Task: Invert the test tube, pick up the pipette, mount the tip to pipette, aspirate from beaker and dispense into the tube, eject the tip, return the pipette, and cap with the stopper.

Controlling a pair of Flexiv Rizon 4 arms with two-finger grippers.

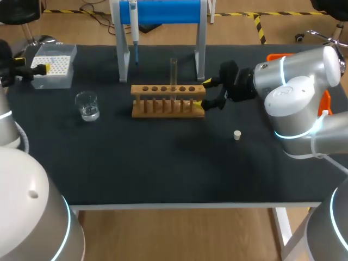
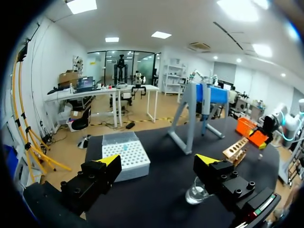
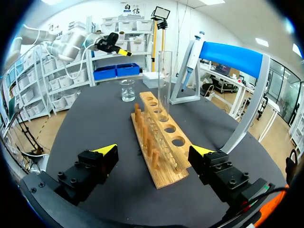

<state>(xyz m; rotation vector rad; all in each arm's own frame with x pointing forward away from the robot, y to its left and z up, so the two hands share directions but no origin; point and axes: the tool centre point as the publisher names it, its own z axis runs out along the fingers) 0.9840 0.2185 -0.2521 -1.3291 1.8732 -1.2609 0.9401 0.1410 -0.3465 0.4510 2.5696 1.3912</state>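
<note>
The tip box surrounds the lower part of the pipette tip, so my left gripper next needs to grab the pipette tip by its upper end [image 2: 125, 147] standing above the tip box's holes.
A clear test tube [image 1: 174, 72] [image 3: 165, 80] stands upright in the wooden rack [image 1: 168, 101] [image 3: 159, 137] [image 2: 236, 150] at mid-table. My right gripper [image 1: 207, 93] [image 3: 153, 155] is open at the rack's right end, one finger on each side of that end, touching nothing. The pipette [image 1: 134, 27] [image 3: 191, 53] hangs on the blue-topped stand [image 1: 162, 12] [image 2: 200, 101]. A glass beaker [image 1: 87, 105] [image 2: 195, 194] [image 3: 127, 90] with clear liquid sits left of the rack. My left gripper [image 1: 39, 69] [image 2: 159, 165] is open, above the table beside the tip box [image 1: 53, 65] [image 2: 124, 155]. A small white stopper [image 1: 237, 135] lies right of the rack.
An orange container [image 1: 277, 57] [image 2: 250, 131] stands at the table's back right, behind my right arm. The stand's white legs [image 1: 200, 51] rise just behind the rack. Bare dark mat [image 1: 163, 163] fills the table's front half.
</note>
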